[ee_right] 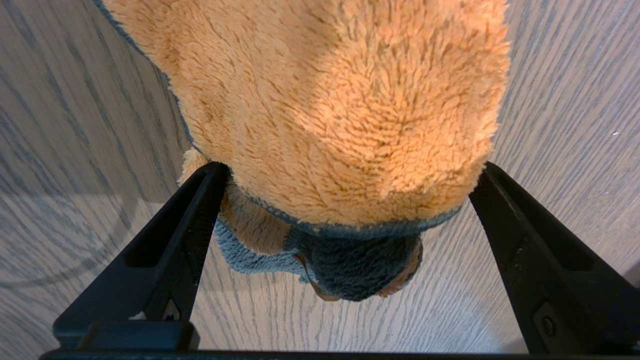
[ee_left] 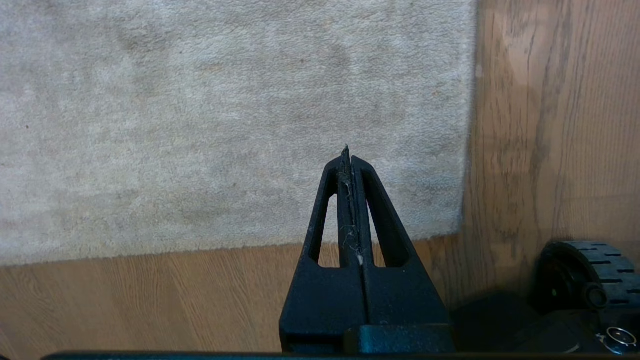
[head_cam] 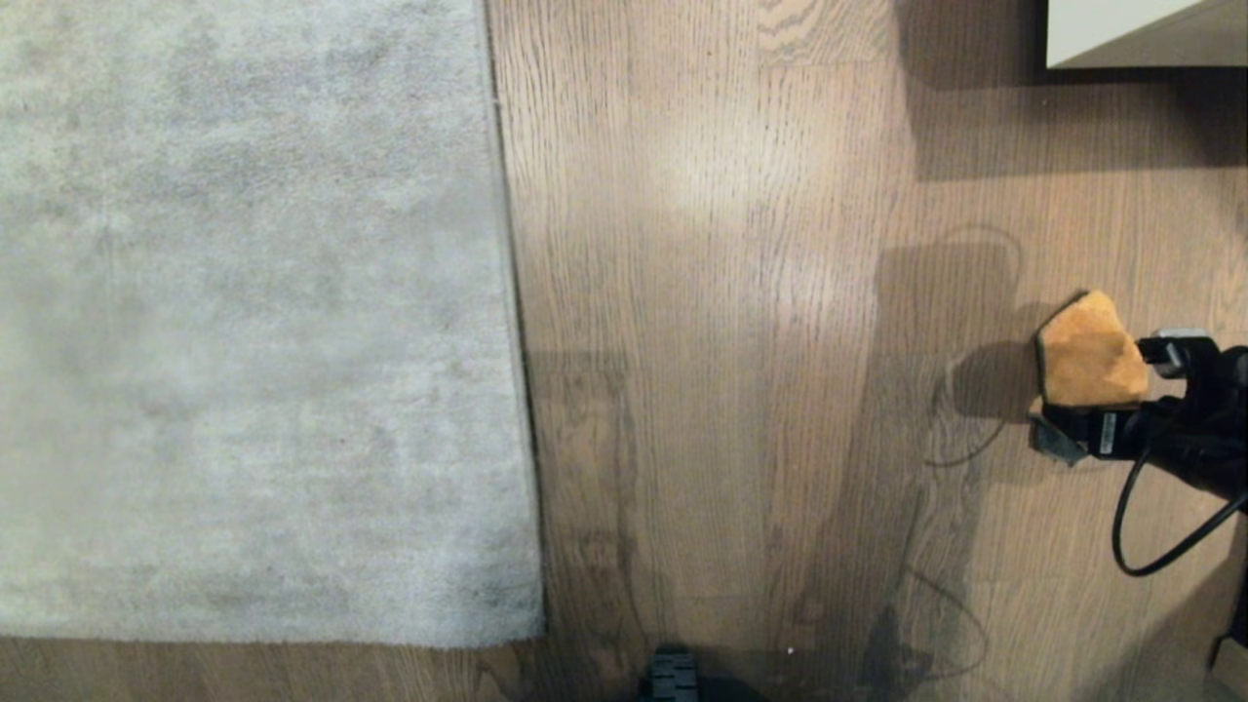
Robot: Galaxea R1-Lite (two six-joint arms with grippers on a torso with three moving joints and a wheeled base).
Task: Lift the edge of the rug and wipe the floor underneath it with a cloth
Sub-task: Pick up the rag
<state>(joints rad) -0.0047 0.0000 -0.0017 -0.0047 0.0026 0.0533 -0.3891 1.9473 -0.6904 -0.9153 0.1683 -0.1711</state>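
Observation:
The cloth will wipe the floor underneath the rug edge. My right gripper should grab its bunched blue fold (ee_right: 360, 264) next.
The pale grey rug lies flat on the left, its straight rug edge (head_cam: 515, 292) running down to a squared corner (head_cam: 534, 634). Brown wood floor (head_cam: 731, 390) fills the middle and right. The orange-tan cloth (head_cam: 1090, 349), blue on its underside, sits at the far right. My right gripper (head_cam: 1107, 390) is open, its black fingers (ee_right: 185, 235) flanking the cloth (ee_right: 350, 100) just above the floor. In the left wrist view my left gripper (ee_left: 347, 157) is shut and empty, hanging over the rug's near corner, with the rug edge (ee_left: 467, 150) beside it.
A white furniture corner (head_cam: 1121, 29) stands at the back right. A black cable (head_cam: 1160, 546) loops from the right arm. A wheel of my base (ee_left: 590, 270) shows near the rug corner, and a dark part of the base (head_cam: 671, 678) at the front.

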